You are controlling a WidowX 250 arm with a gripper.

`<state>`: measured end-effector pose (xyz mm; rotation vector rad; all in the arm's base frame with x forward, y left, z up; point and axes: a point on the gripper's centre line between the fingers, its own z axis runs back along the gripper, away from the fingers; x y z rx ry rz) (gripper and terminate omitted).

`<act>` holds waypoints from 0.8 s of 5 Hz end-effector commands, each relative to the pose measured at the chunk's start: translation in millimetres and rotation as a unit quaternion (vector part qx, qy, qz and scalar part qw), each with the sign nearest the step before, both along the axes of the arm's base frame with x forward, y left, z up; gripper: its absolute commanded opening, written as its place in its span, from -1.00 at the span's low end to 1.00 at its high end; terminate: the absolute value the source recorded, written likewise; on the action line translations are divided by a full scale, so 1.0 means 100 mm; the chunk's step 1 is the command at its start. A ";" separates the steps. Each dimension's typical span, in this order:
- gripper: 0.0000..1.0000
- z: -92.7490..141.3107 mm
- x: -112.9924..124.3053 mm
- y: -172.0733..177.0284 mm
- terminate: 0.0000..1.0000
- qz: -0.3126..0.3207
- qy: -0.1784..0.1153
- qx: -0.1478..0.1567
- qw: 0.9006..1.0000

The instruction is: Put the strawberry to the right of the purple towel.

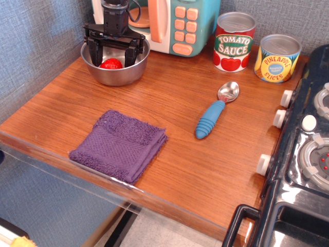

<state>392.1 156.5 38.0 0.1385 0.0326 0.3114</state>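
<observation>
My gripper grabs the plump sides of the red strawberry [111, 64] next, to set it beside the purple towel [120, 144].
The red strawberry [111, 64] lies inside the steel bowl [119, 76] at the back left of the wooden counter. My black gripper [113, 57] hangs over the bowl, open, with one finger [95, 51] to the left of the strawberry and the other to its right, the tips dipping below the rim. The fingers do not grip the strawberry. The purple towel [120, 144] lies folded near the counter's front left edge, well in front of the bowl.
A blue-handled spoon [215, 112] lies mid-counter, right of the towel. A tomato sauce can [234, 42] and a pineapple can [277, 58] stand at the back. A toy microwave [175, 23] stands behind the bowl. A black stove [303, 154] borders the right side.
</observation>
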 end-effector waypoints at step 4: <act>-1.00 0.09 -0.11 0.10 -1.00 0.011 -0.005 0.016 1.000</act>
